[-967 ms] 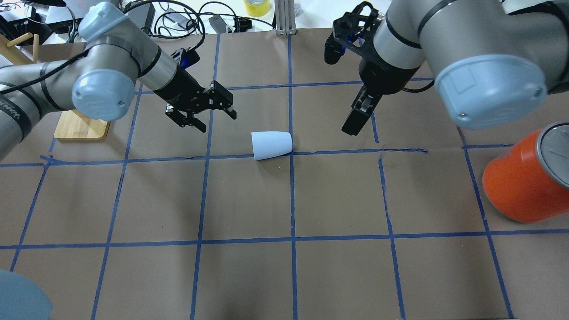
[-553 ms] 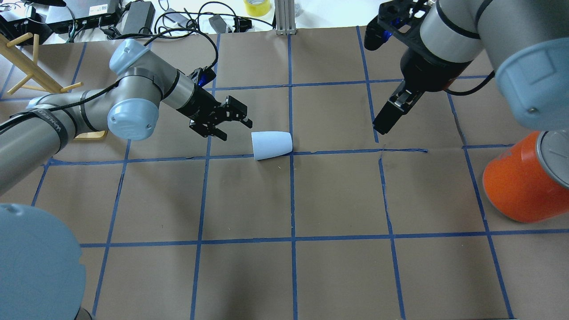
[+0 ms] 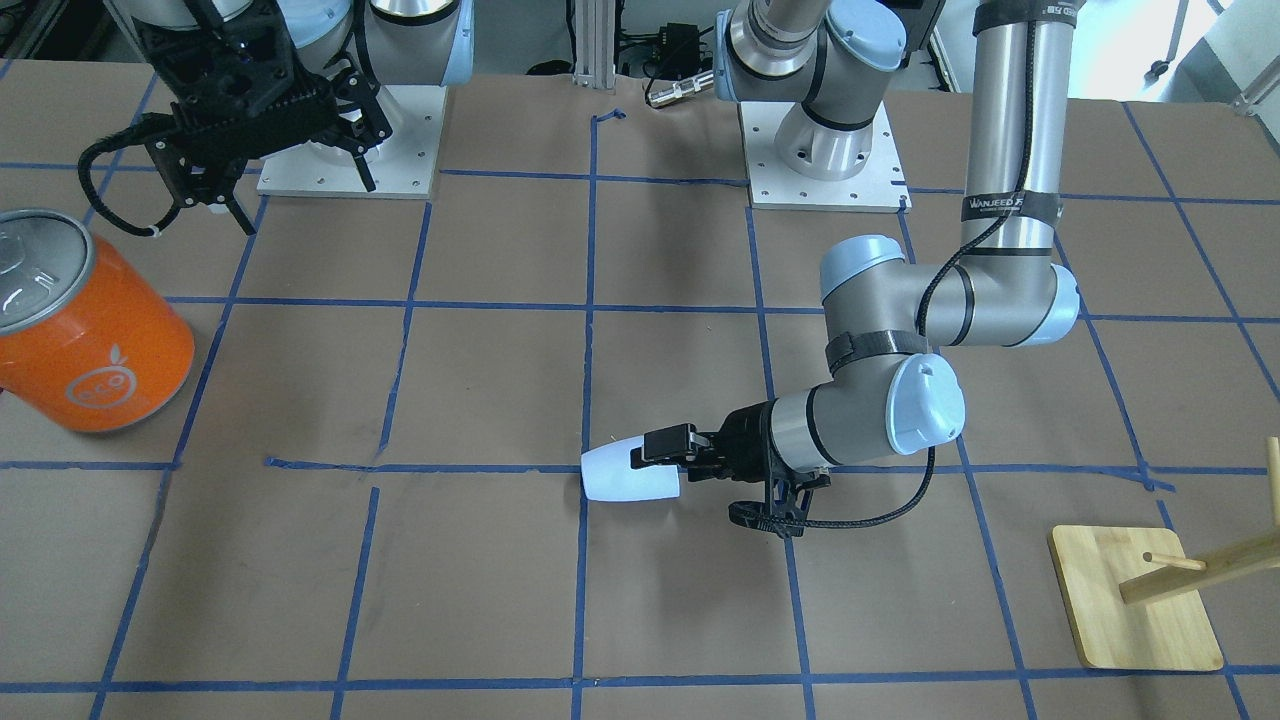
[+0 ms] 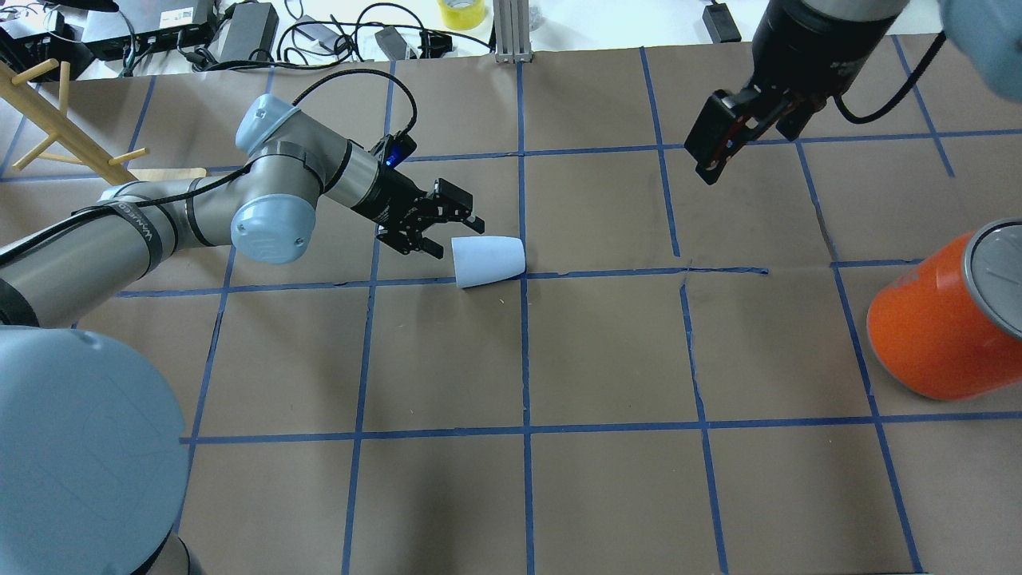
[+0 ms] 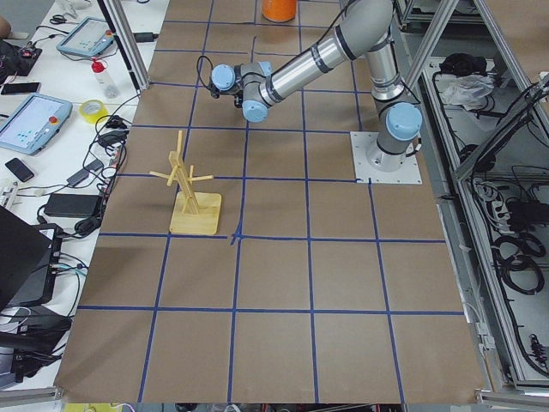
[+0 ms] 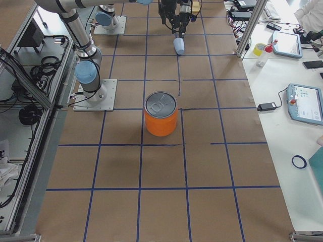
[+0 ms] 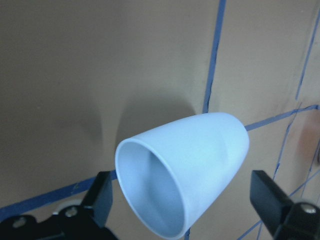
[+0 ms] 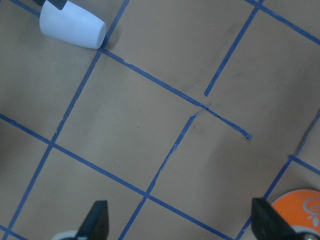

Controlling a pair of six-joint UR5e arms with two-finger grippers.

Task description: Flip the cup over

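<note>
The left gripper grabs the cup by its rim at the opening [image 7: 177,187] next, to flip the cup upright.
The cup [image 4: 489,261] lies on its side on the brown paper near the table's middle, its open mouth toward my left gripper. It also shows in the front view [image 3: 628,474] and the right wrist view [image 8: 72,25]. My left gripper [image 4: 453,235] is open and low at the cup's rim. In the left wrist view the cup [image 7: 190,165] lies between the spread fingers [image 7: 100,200], mouth toward the camera, with a gap on each side. My right gripper [image 4: 713,156] is open and empty, high over the far right squares, well away from the cup.
A large orange can [image 4: 934,327] with a silver top stands at the right edge. A wooden peg rack [image 4: 48,120] on a bamboo base stands at the far left. Cables, power bricks and a yellow tape roll [image 4: 461,12] lie beyond the far edge.
My left gripper has moved right and down to the cup's mouth, still open. My right gripper has drawn back to the far right. The cup has not moved.
</note>
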